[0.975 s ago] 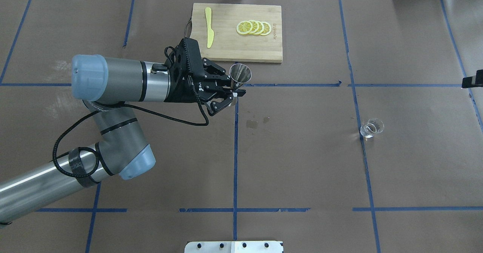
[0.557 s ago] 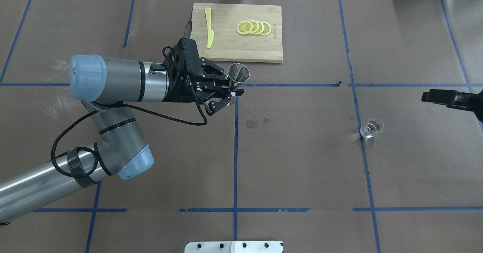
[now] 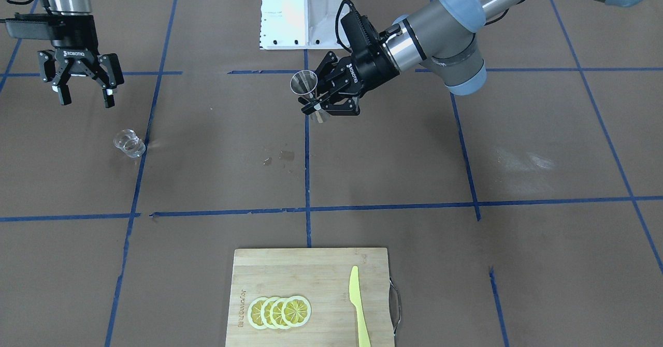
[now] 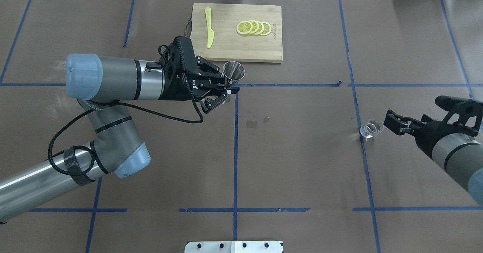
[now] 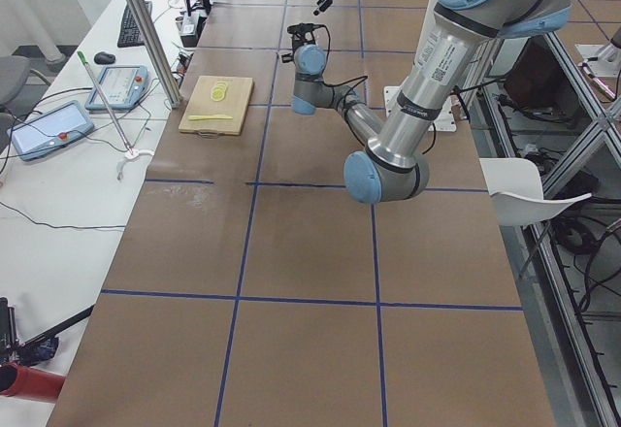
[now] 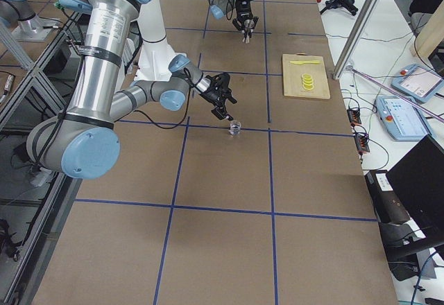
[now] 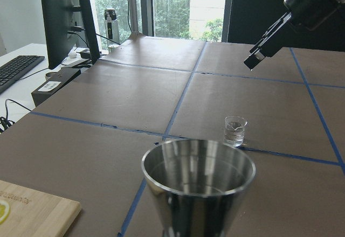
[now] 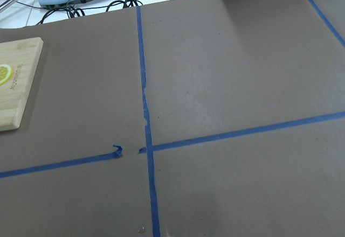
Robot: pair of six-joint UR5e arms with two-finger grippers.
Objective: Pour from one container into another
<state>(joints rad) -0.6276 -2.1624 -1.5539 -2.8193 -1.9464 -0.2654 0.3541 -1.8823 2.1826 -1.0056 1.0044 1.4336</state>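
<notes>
The small clear glass cup needs to pour its liquid into the jigger (image 3: 304, 84), so my right gripper should grab it by its side (image 3: 129, 147) next.
The silver hourglass-shaped jigger (image 4: 234, 71) hangs upright above the table, and my left gripper (image 4: 228, 91) is shut on its narrow waist. The front-facing view shows the same jigger (image 3: 304, 84) in the left gripper (image 3: 317, 109). In the left wrist view its open mouth (image 7: 198, 167) fills the foreground. The small clear glass cup (image 4: 371, 128) stands on the table at the right, with a little clear liquid in it (image 7: 235, 130). My right gripper (image 4: 391, 122) is open, hovering just left of and behind the cup and apart from it, as the front-facing view shows (image 3: 83, 97). The right wrist view shows mostly table.
A wooden cutting board (image 4: 264, 49) at the far middle carries lemon slices (image 4: 253, 28) and a yellow knife (image 4: 209, 27). Wet spots (image 4: 256, 122) mark the brown paper near the centre. Blue tape lines cross the table. The robot's base plate (image 4: 234, 246) is at the near edge.
My right arm has come in from the right edge and moved toward the glass cup. The left gripper with the jigger has drifted slightly left and away.
</notes>
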